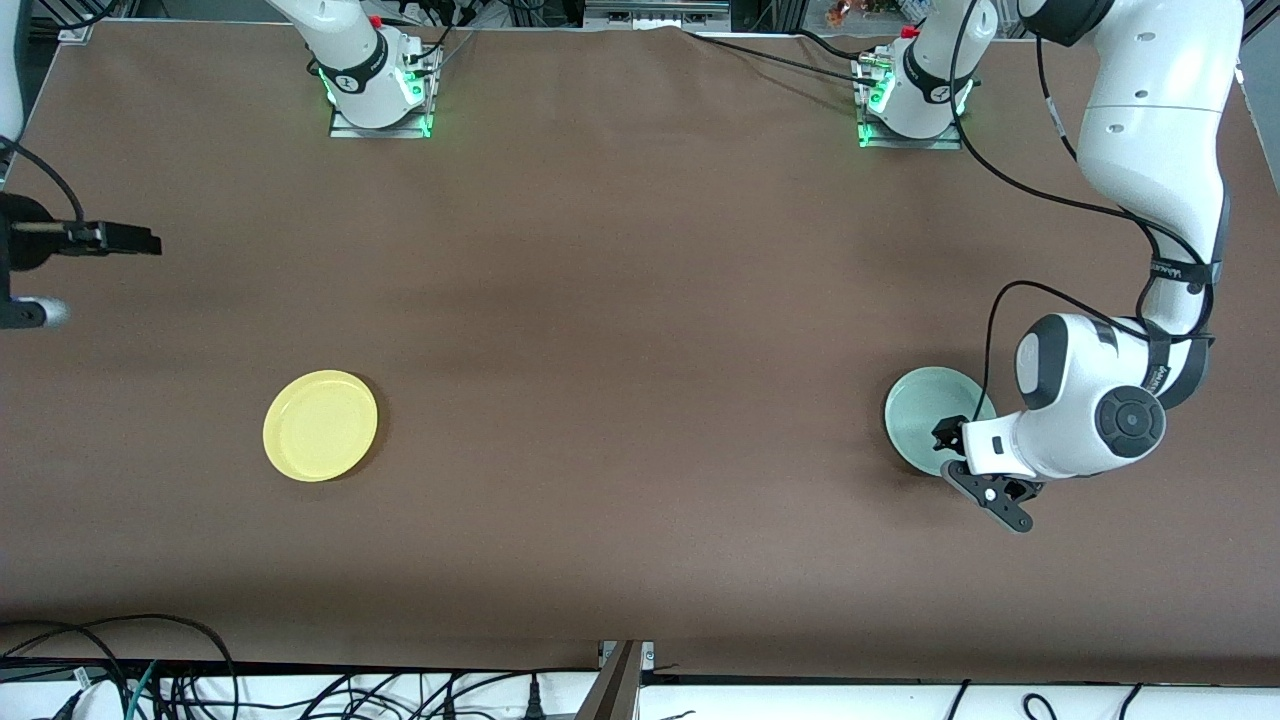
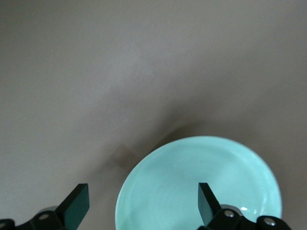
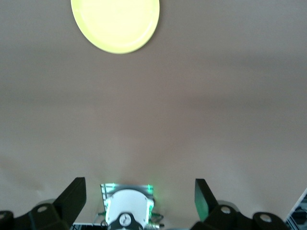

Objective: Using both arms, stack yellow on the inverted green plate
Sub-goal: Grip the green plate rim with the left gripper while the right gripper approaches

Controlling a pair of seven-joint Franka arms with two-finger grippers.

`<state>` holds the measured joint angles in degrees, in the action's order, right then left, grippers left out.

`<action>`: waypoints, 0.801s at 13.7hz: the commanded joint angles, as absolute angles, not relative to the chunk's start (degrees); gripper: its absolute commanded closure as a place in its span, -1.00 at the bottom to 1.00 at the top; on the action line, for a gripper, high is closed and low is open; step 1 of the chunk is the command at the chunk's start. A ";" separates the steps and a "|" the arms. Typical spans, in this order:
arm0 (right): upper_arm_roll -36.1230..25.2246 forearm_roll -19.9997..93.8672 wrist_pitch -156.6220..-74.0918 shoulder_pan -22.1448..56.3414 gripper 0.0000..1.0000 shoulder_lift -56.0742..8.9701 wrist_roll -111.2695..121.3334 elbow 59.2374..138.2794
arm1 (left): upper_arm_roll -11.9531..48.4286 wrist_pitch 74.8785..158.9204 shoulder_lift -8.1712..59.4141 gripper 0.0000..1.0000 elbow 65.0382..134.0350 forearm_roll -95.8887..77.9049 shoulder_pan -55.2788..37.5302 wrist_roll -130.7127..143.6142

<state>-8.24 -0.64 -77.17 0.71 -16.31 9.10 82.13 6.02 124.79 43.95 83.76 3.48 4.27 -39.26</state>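
My left gripper's fingers hang well above the green plate's rim (image 1: 926, 472) and the table, so it lowers and only then closes on the green plate.
The yellow plate (image 1: 320, 425) lies flat on the brown table toward the right arm's end; it also shows in the right wrist view (image 3: 115, 21). The pale green plate (image 1: 925, 415) lies flat toward the left arm's end, partly hidden by the left arm's wrist. My left gripper (image 1: 952, 450) is open and low over the plate's edge. In the left wrist view the left gripper (image 2: 142, 206) has one finger over the green plate (image 2: 201, 187) and the other over bare table. My right gripper (image 1: 125, 240) is open and empty, high over the table's end, away from the yellow plate; its wrist view shows the right gripper (image 3: 139, 201) over bare table.
The right arm's base (image 1: 378, 85) and the left arm's base (image 1: 915, 100) stand along the table's edge farthest from the front camera. Cables (image 1: 150, 670) hang below the nearest edge. Bare brown table (image 1: 640, 400) lies between the two plates.
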 commanded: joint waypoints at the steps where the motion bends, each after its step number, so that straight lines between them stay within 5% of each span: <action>1: -7.91 1.14 -81.37 -0.09 -1.00 -20.82 8.79 82.00 | 6.50 123.14 45.96 -1.00 82.09 3.16 5.98 -44.20; 9: -7.91 6.32 -104.38 -1.67 -1.00 -28.12 8.96 93.15 | 6.50 124.01 48.51 -1.00 82.71 3.60 6.94 -49.83; 11: -7.91 6.33 -110.10 -1.67 -1.00 -29.00 9.14 96.05 | 6.50 124.02 48.43 0.55 83.05 3.60 7.21 -50.44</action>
<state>-8.31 5.28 -105.75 -1.05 -29.52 9.05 92.80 6.08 124.51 48.05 83.79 3.48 6.44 -48.18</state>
